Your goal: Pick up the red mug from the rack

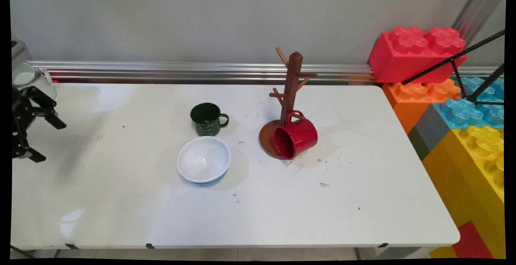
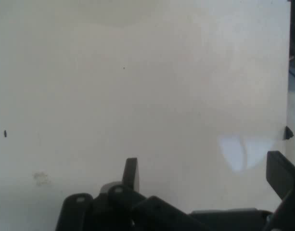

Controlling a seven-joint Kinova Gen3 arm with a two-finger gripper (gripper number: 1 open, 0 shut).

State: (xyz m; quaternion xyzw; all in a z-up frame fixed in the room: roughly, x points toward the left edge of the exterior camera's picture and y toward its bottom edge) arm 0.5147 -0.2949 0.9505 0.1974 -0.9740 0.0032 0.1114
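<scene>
The red mug needs to come off the wooden mug tree, so my gripper will grab the mug by the lower part of its rim next.
My black gripper hangs open at the far left of the main view, above the white table, with nothing between its fingers. In the hand view the gripper looks down on bare table only; its two fingertips stand wide apart. The nearest thing is a white mug just behind it; well to its right lie a white bowl with a blue underside and a dark green mug standing upright behind the bowl. Further right, a red mug hangs by its handle from a low peg of a brown wooden mug tree.
Large toy bricks in red, orange, blue and yellow are stacked beyond the table's right edge. A black tripod leg crosses them. A metal rail runs along the wall behind the table.
</scene>
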